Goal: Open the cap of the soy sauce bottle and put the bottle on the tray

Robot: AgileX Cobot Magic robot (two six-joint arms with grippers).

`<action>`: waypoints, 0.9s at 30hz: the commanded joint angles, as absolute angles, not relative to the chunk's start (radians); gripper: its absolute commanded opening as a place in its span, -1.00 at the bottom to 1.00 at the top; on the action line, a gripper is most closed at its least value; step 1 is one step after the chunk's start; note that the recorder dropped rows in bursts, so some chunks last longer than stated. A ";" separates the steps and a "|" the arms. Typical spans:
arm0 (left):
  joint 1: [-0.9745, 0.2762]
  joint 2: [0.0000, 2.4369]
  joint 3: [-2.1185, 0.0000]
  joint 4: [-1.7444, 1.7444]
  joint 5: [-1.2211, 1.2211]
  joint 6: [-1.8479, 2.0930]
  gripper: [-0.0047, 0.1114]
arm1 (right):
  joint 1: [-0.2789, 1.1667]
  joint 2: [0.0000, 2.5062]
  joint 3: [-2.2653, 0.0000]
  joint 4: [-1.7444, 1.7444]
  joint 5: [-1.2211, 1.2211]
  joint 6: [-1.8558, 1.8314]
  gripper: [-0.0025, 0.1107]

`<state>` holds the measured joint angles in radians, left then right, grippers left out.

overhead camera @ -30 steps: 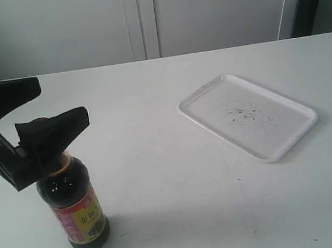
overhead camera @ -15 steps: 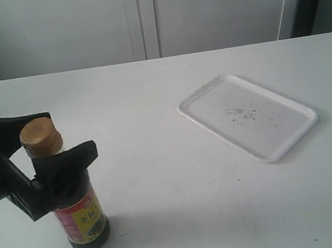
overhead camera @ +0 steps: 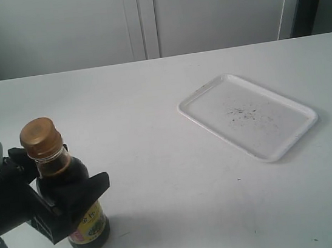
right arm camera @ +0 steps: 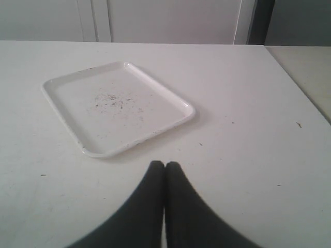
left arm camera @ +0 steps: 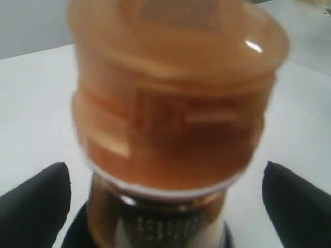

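I will next grab the soy sauce bottle by its body (overhead camera: 69, 179) with my left gripper, to hold it steady for opening its cap.
The soy sauce bottle (overhead camera: 59, 170) stands upright on the white table at the near left, its yellow and red label (overhead camera: 91, 222) partly covered. Its gold-brown cap (overhead camera: 39, 136) is on; in the left wrist view the cap (left arm camera: 176, 93) fills the picture, blurred and very close. My left gripper (overhead camera: 62, 174) is open, with one black finger (overhead camera: 90, 189) on each side of the bottle's body, below the neck. Whether they touch the glass is hidden. The white tray (overhead camera: 280, 128) lies at the right. My right gripper (right arm camera: 165, 164) is shut and empty, held well back from the tray (right arm camera: 155, 106).
Small dark specks (overhead camera: 243, 112) lie in the tray's middle. White cabinet doors (overhead camera: 140, 17) stand behind the table's far edge. The table's right edge (right arm camera: 297, 93) shows in the right wrist view.
My left gripper has come down from cap height to the bottle's body, still spread wide. The cap now stands above the fingers. The bottle and tray have not moved.
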<state>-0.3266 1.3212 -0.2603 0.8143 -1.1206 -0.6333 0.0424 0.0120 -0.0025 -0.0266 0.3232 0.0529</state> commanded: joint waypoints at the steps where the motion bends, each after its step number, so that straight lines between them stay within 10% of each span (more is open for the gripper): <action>1: -0.333 1.367 -0.253 0.800 -1.156 -0.599 0.89 | 0.039 0.009 0.000 -0.030 0.316 0.058 -0.96; 21: -0.333 1.522 -0.253 0.800 -1.202 -0.514 0.88 | 0.039 0.009 0.000 -0.030 0.316 0.058 -0.96; 27: -0.333 1.524 -0.253 0.800 -1.204 -0.478 0.52 | 0.039 0.009 0.000 -0.030 0.316 0.058 -0.96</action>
